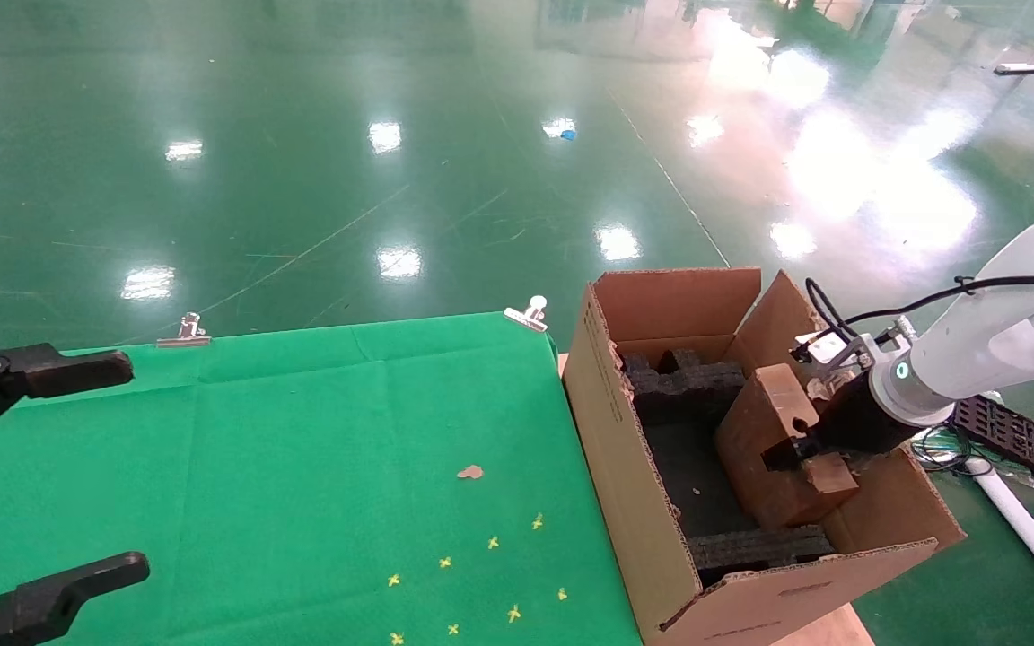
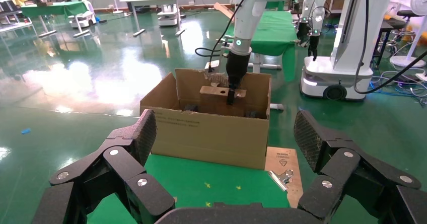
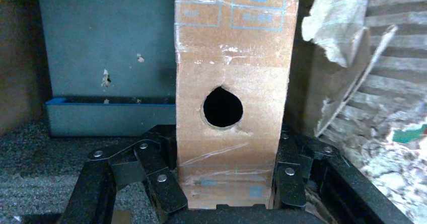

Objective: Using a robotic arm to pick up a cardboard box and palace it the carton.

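Observation:
The cardboard box's lower edge (image 1: 756, 506) sits inside the carton, down beside the black foam, so it is time for my right gripper to open now.
The large carton (image 1: 625, 467) stands open at the right end of the green table, with black foam inserts (image 1: 683, 381) inside. My right arm (image 1: 975, 350) reaches in over its right flap. The right gripper (image 1: 804, 456) is shut on the small cardboard box (image 1: 755, 431) and holds it tilted inside the carton. In the right wrist view the taped box (image 3: 231, 58), with a round hole, sits between the fingers (image 3: 161, 183). My left gripper (image 1: 133, 467) is open and empty at the table's left edge. It faces the carton (image 2: 211, 133) from afar.
A green cloth (image 1: 302, 449) covers the table, held by metal clips (image 1: 528, 314). A small brown scrap (image 1: 470, 472) and yellow marks lie on it. A black tray (image 1: 1011, 440) and a white pole lie on the floor to the right. Another robot (image 2: 347, 58) stands beyond the carton.

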Robot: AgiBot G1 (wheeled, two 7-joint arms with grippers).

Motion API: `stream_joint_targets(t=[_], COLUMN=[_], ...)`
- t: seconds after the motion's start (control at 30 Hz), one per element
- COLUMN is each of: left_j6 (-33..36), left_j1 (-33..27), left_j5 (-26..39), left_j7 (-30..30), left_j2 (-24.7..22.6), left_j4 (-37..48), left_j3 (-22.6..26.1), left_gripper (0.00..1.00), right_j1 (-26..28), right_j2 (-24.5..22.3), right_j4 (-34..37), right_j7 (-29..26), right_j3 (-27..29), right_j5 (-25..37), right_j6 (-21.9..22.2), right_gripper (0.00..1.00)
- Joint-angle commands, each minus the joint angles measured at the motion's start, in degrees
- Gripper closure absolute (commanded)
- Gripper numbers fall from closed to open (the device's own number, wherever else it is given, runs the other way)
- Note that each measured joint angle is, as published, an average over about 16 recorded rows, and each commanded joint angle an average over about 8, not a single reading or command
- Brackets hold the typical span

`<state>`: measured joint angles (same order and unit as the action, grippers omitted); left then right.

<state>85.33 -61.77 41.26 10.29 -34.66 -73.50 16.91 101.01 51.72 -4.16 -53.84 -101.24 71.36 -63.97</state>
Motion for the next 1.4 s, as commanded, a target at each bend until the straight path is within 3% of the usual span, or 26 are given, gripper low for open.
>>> stream_joint_targets(t=[0.03,0.8,0.97,1.4], left_j6=[0.0,0.0,0.0,-0.1], left_j1=[0.0,0.0,0.0,0.0], left_j5=[0.0,-0.1,-0.1,-0.1], left_j7=[0.0,0.0,0.0,-0.1], left_j2=[0.0,0.0,0.0,0.1], left_j4=[0.0,0.0,0.0,0.0], left_j3=[0.0,0.1,0.1,0.1], left_gripper=[0.0,0.0,0.0,0.0], right_j1=[0.1,2.6,7.5,27.3], right_j2=[0.3,1.9,1.6,0.7], right_j4=[0.5,2.6,2.2,0.1], right_j7=[0.2,1.7,3.5,9.0], right_j3=[0.0,-0.4,0.1,1.6], right_j5=[0.1,0.7,0.0,-1.6], right_j6=[-0.3,-3.2,-5.4,-11.5], right_gripper=[0.0,0.0,0.0,0.0])
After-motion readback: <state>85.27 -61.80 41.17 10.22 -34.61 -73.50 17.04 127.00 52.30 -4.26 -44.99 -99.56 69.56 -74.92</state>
